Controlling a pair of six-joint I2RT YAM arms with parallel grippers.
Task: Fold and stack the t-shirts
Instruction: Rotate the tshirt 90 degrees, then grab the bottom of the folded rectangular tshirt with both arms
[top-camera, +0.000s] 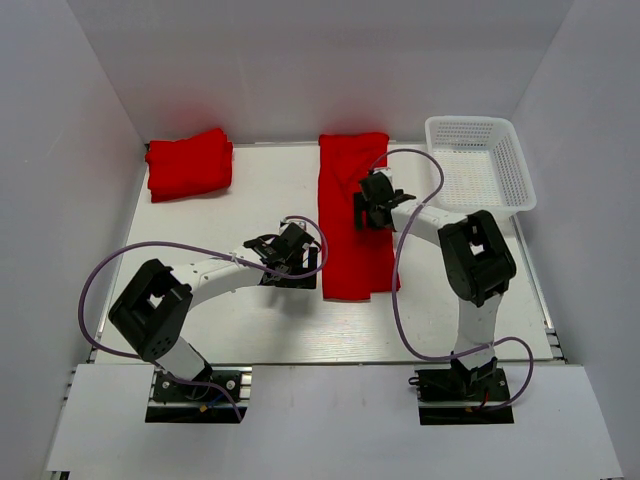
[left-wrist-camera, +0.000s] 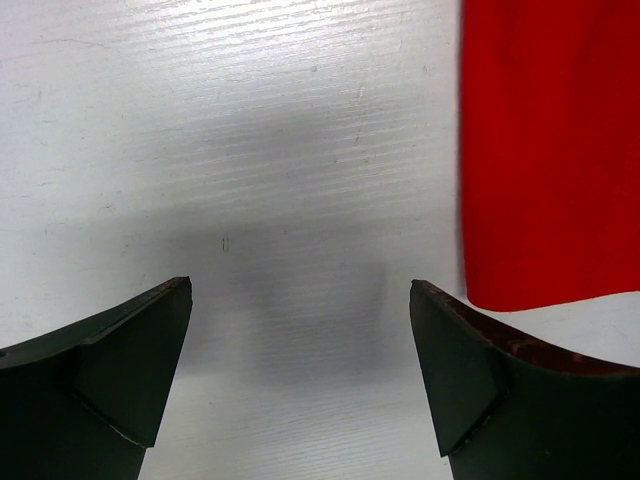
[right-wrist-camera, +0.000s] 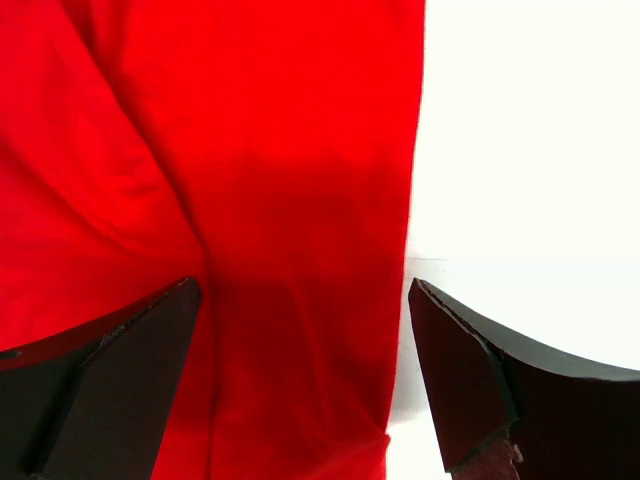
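Note:
The robot's right gripper next needs to pick up the t-shirt's near corner on the basket side to fold the t-shirt's near end over, and the other near corner is left to the left gripper.
One red t-shirt (top-camera: 352, 215) lies in the middle of the table as a long strip folded lengthwise, running from the back edge toward me. A folded red t-shirt pile (top-camera: 190, 163) sits at the back left. My left gripper (top-camera: 292, 243) hovers open just left of the strip; in the left wrist view its jaws (left-wrist-camera: 300, 283) frame bare table, with the t-shirt's edge (left-wrist-camera: 550, 150) to their right. My right gripper (top-camera: 372, 200) hangs open over the strip's right side; the right wrist view shows its jaws (right-wrist-camera: 302, 283) spanning the cloth (right-wrist-camera: 250, 150) and its right edge. Neither gripper holds anything.
A white mesh basket (top-camera: 478, 160) stands at the back right corner, nothing visible in it. White walls close in the table (top-camera: 250, 320) at the left, back and right. Purple cables loop from both arms over the table.

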